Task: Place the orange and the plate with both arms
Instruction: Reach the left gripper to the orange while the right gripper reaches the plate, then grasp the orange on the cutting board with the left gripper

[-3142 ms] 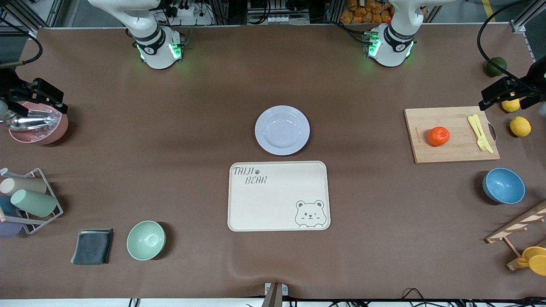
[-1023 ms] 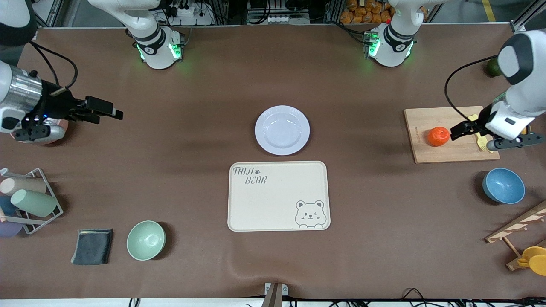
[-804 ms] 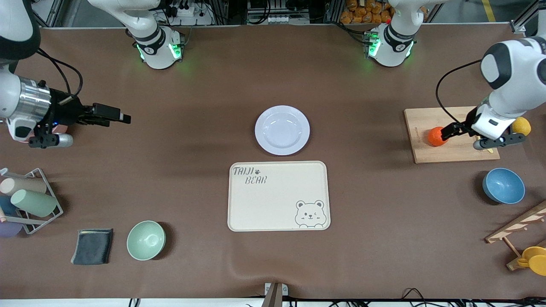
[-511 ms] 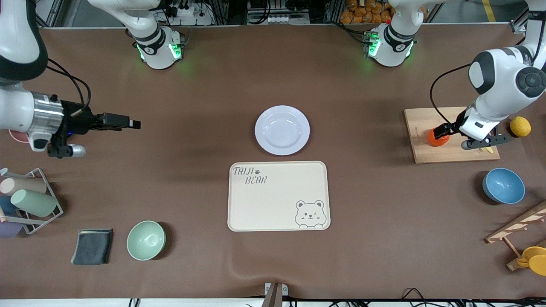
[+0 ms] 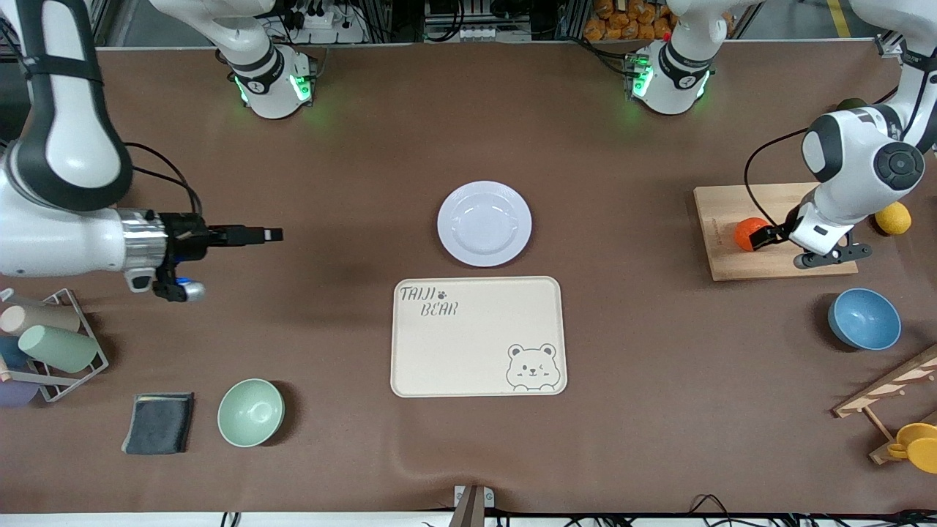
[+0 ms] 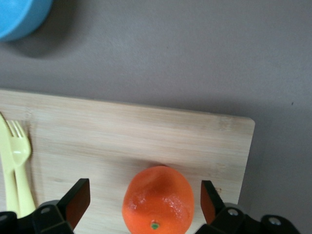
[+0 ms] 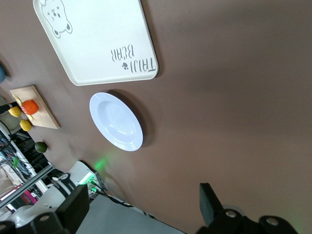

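Observation:
The robot's left gripper needs to grab the orange by its round body (image 5: pixel 748 230) next, so that it can place the orange on the plate (image 5: pixel 484 223).
The orange (image 5: pixel 747 232) rests on a wooden cutting board (image 5: pixel 736 201) toward the left arm's end of the table. My left gripper (image 5: pixel 766 236) is low over it and open. In the left wrist view the orange (image 6: pixel 158 201) sits between the fingers (image 6: pixel 78 202) with a gap on each side. The white-lavender plate (image 5: pixel 484 223) lies at the table's middle, just farther from the front camera than the cream bear tray (image 5: pixel 478 337). My right gripper (image 5: pixel 268 234) is open and empty over bare table, pointing toward the plate (image 7: pixel 116 122).
A yellow fork (image 6: pixel 17 156) lies on the board beside the orange. A lemon (image 5: pixel 893 217) and a blue bowl (image 5: pixel 864 318) sit near the board. A green bowl (image 5: pixel 250 412), a grey cloth (image 5: pixel 158 423) and a cup rack (image 5: pixel 51 344) stand toward the right arm's end.
My left gripper has swung in over the board and come down around the orange. My right arm has moved from the table's end toward the plate. Both stayed open.

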You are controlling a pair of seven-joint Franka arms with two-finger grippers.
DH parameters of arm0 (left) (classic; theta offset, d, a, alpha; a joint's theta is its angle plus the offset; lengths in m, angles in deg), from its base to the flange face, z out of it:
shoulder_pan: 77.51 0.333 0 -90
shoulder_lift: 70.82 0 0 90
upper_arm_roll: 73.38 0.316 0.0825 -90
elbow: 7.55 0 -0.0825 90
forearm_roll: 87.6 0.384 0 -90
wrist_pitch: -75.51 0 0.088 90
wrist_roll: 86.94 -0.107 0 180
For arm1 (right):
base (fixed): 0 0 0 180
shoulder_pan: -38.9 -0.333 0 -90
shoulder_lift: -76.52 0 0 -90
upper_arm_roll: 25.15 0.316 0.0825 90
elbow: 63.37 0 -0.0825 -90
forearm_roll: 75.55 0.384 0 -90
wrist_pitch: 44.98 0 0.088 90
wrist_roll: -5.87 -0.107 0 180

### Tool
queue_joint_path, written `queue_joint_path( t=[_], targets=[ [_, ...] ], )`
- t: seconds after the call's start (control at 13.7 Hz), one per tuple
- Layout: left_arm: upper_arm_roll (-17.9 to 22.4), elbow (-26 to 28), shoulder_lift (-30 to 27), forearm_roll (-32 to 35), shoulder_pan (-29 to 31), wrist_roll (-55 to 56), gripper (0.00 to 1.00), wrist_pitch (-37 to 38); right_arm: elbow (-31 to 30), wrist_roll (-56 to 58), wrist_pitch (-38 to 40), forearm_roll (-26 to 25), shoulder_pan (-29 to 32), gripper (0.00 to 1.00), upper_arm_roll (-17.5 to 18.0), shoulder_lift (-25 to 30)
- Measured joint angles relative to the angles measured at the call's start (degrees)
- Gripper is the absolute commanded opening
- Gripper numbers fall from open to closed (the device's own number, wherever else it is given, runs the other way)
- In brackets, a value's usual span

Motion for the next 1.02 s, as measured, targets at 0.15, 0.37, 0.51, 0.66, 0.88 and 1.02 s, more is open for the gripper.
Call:
queue_joint_path(
  t=[0.15,0.37,0.51,0.66,0.88,1.02],
  targets=[
    [-0.19,0.20,0.60,0.00,0.00,0.04,1.00,0.00,-2.91,-0.10,-4.01,0.01,-3.37,1.00,0.08,-0.09],
    [-0.31,0.35,1.68,-0.01,-0.02,0.76,1.00,0.01,-8.57,-0.10,-10.29,0.10,-7.81,1.00,0.22,0.05],
    [-0.58,0.40,2.58,-0.02,-0.08,1.10,1.00,0.01,-12.26,-0.10,-13.48,0.14,-9.68,1.00,0.25,0.81],
    [-0.71,0.46,3.45,-0.02,-0.08,1.14,1.00,0.01,-15.10,-0.01,-14.48,0.16,-9.88,1.00,0.14,1.59],
    [-0.71,0.54,4.83,-0.02,-0.07,1.14,1.00,0.01,-18.39,3.73,-14.84,5.81,-9.77,1.00,-0.29,2.19],
    [-0.71,0.54,5.58,-0.02,-0.03,1.14,0.72,0.01,-21.31,10.56,-16.59,11.66,-9.52,1.00,-0.48,2.20]
  ],
)
